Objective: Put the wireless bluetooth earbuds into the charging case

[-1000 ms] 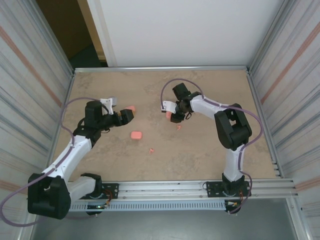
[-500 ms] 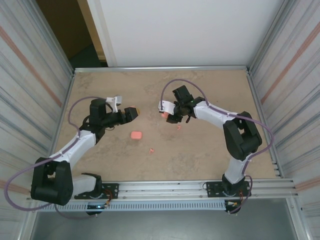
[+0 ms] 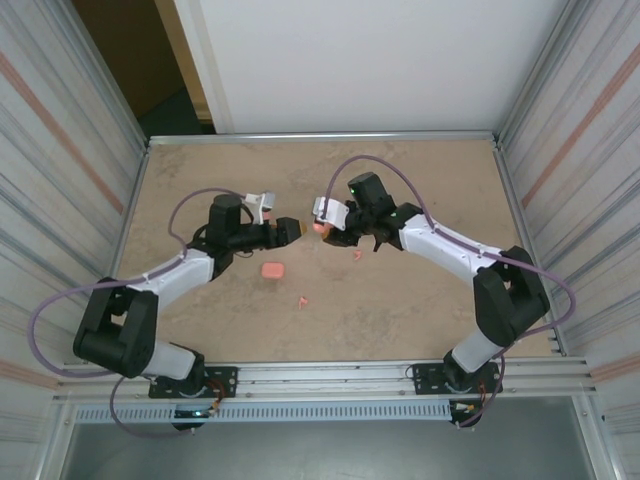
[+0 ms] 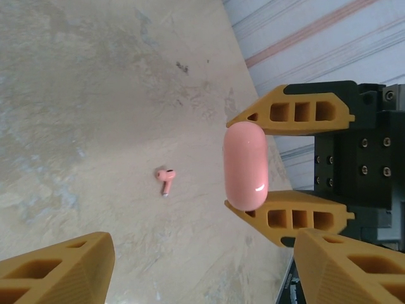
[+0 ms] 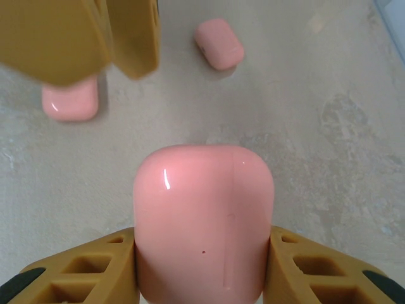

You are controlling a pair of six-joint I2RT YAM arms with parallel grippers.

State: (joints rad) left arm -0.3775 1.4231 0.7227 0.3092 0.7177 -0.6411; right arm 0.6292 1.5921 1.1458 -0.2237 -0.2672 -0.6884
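The left gripper needs to grab the charging case (image 5: 204, 218) next across the broad sides of its body, so that the lid stays free to open and the earbuds can go in.
My right gripper (image 5: 204, 256) is shut on a glossy pink charging case (image 5: 204, 218), lid closed, held above the table. From above, that gripper (image 3: 322, 229) sits mid-table, tip to tip with my left gripper (image 3: 292, 231). The left gripper (image 4: 202, 253) is open with nothing between its fingers and faces the held case (image 4: 245, 166) a short way off. One small pink earbud (image 4: 166, 180) lies on the table beneath. From overhead, an earbud (image 3: 357, 255) rests just right of the grippers and another earbud (image 3: 302, 300) lies nearer the front.
A second pink case (image 3: 271, 270) lies on the table below the left gripper. The right wrist view has two loose cases on the table, one (image 5: 70, 101) under the left gripper's fingers (image 5: 82, 38) and one (image 5: 219, 43) farther off. Striped and plain white panels in metal frames fence the table.
The left gripper has swung right and the right gripper, with its case, has moved left, so the two now almost meet at mid-table. The left jaws have narrowed slightly.
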